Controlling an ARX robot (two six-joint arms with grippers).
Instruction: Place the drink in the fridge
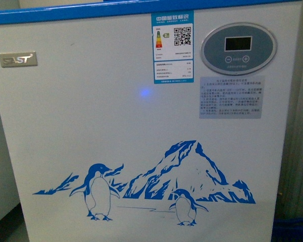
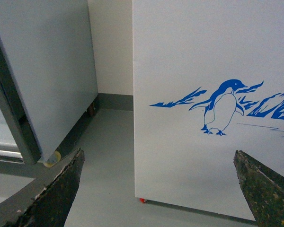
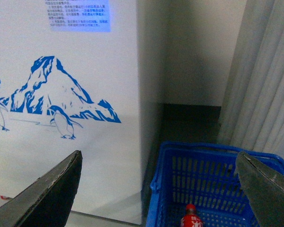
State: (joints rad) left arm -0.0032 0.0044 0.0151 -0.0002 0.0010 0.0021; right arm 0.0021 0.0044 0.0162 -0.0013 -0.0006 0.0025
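Note:
The robot's right gripper should next put the drink in the fridge (image 3: 66, 142), so it should grab the drink by its red-labelled body (image 3: 191, 220).
The fridge (image 1: 141, 126), a white chest freezer with a blue top rim, a penguin-and-mountain decal and an oval grey display panel (image 1: 238, 48), fills the front view. Its front also shows in the left wrist view (image 2: 180, 156) and the right wrist view (image 3: 85, 156). The drink (image 3: 191, 218), a bottle with a red cap and red label, stands inside a blue plastic basket (image 3: 213, 179) on the floor beside the fridge. My right gripper (image 3: 158, 189) is open above the basket's near edge. My left gripper (image 2: 158, 189) is open, facing the fridge's lower corner, with nothing between its fingers.
A grey upright cabinet (image 2: 47, 80) stands beside the fridge across a strip of grey floor (image 2: 106, 165). Pale curtains (image 3: 265, 85) hang behind the basket. A beige wall (image 3: 199, 52) closes the corner past the fridge's side.

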